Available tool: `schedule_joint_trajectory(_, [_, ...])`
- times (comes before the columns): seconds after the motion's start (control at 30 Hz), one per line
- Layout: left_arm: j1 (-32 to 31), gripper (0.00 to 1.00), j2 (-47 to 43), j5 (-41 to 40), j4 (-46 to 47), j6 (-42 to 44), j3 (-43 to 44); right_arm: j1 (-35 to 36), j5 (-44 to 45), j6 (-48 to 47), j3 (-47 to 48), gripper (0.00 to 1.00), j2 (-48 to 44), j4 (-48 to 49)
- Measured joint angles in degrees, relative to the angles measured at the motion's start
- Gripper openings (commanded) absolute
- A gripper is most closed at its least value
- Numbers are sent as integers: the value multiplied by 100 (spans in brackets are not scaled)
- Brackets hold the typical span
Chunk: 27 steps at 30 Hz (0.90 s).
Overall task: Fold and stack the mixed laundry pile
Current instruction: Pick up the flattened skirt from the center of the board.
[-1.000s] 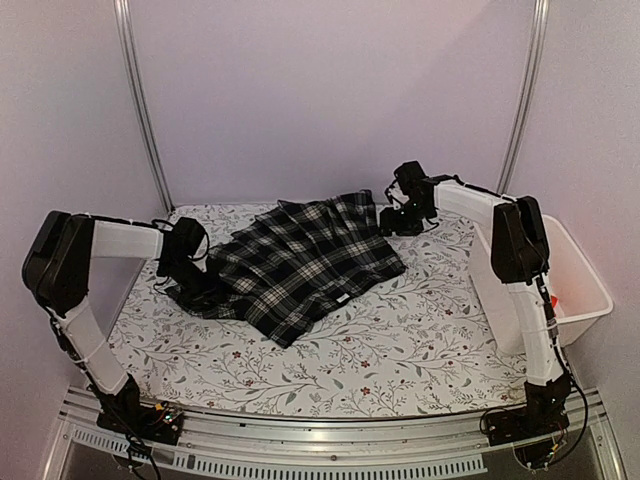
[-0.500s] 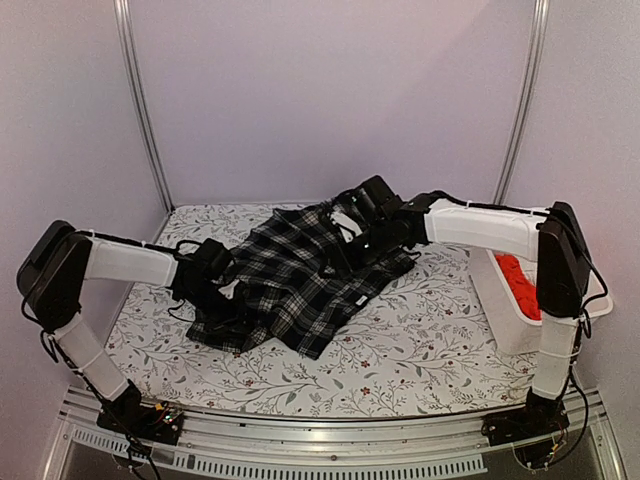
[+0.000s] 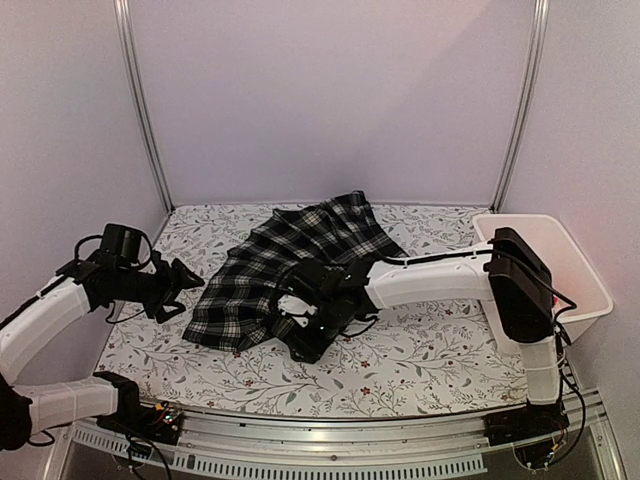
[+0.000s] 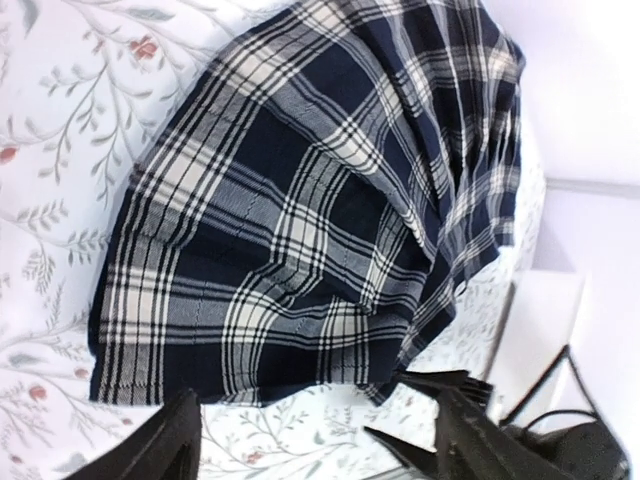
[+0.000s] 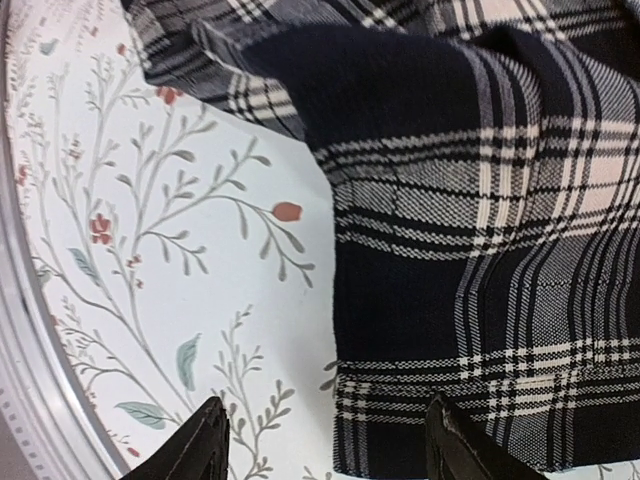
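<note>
Next, the right gripper grabs the plaid garment's near hem corner (image 5: 348, 456), which leaves the garment's front corner to my left gripper for folding.
The black-and-white plaid garment (image 3: 290, 255) lies folded over on the floral table cover, running from the back middle to the front left. My left gripper (image 3: 185, 292) hangs open just left of its front corner, apart from the cloth. In the left wrist view the plaid garment (image 4: 320, 200) fills the frame above the left gripper (image 4: 320, 450), with nothing between the fingers. My right gripper (image 3: 303, 335) sits at the garment's near edge. In the right wrist view the right gripper (image 5: 330, 450) is open, straddling the hem of the plaid garment (image 5: 470, 200) without pinching it.
A white plastic basket (image 3: 585, 285) stands at the right edge of the table, behind the right arm's upper link. The floral table cover (image 3: 420, 360) shows bare in front of and to the right of the garment. A metal rail (image 3: 330, 435) runs along the near edge.
The left gripper let go of the garment's left edge, opened and drew back left. The right gripper swept from the back right over the cloth to its near edge.
</note>
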Motion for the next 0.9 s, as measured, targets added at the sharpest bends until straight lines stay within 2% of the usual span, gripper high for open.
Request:
schedule_joint_trajectory(0.13, [0, 86, -938, -17, -35, -828, -713, 160, 671, -39, 197, 58, 343, -291])
schedule_joint_trajectory(0.27, [0, 87, -1526, -17, -35, -1569, -1316, 278, 1217, -129, 345, 31, 472, -452])
schedule_joint_trajectory(0.43, [-4, 87, -1639, -35, -122, -2243, -1751, 321, 1587, -245, 404, 1, 522, -540])
schedule_joint_trajectory(0.6, [-59, 85, -1521, -76, 116, -2761, -2232, 330, 1635, -229, 393, 0, 509, -544])
schedule_joint_trajectory(0.77, [-308, 83, -758, -72, 951, -3010, -2457, 330, 1550, -192, 323, 0, 448, -525])
schedule_joint_trajectory(0.83, [-385, 79, -398, -46, 1423, -3049, -2430, 332, 1458, -192, 302, 0, 424, -542])
schedule_joint_trajectory(0.9, [-413, 69, 2, -37, 1899, -3051, -2385, 354, 1316, -201, 269, 0, 389, -557])
